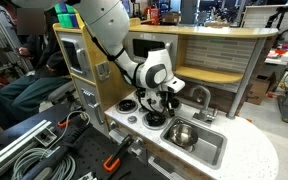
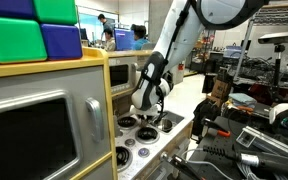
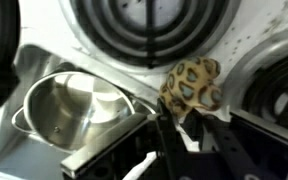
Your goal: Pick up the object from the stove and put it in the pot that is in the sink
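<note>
My gripper holds the toy and needs to move it about 10 cm across toward the pot in the sink and about 3 cm back toward my base before letting go. The toy is over the stove (image 1: pixel 134 115), so it would miss the pot if I opened now.
A small toy with tan skin and grey leopard-like spots (image 3: pixel 191 84) is held in my gripper above the white stove (image 3: pixel 94 50). My gripper (image 3: pixel 192 108) is up above the stove, carrying the toy towards the pot. Its two black fingers are close together on either side of the toy's lower part and appear shut on it. The shiny steel pot (image 3: pixel 69 105) stands in the grey sink just left of the gripper in the wrist view. In an exterior view the gripper (image 1: pixel 171 112) hangs low over the stove (image 1: pixel 134 115), with the pot (image 1: pixel 181 134) in the sink (image 1: pixel 214 152) beside it.
A curved silver faucet (image 1: pixel 201 95) rises behind the sink. The play kitchen's wooden back wall and shelf (image 1: pixel 214 60) stand close behind the arm. A toy microwave (image 2: pixel 44 120) and coloured blocks (image 2: pixel 34 30) are at one side. Cables and tools lie on the table in front (image 1: pixel 44 150).
</note>
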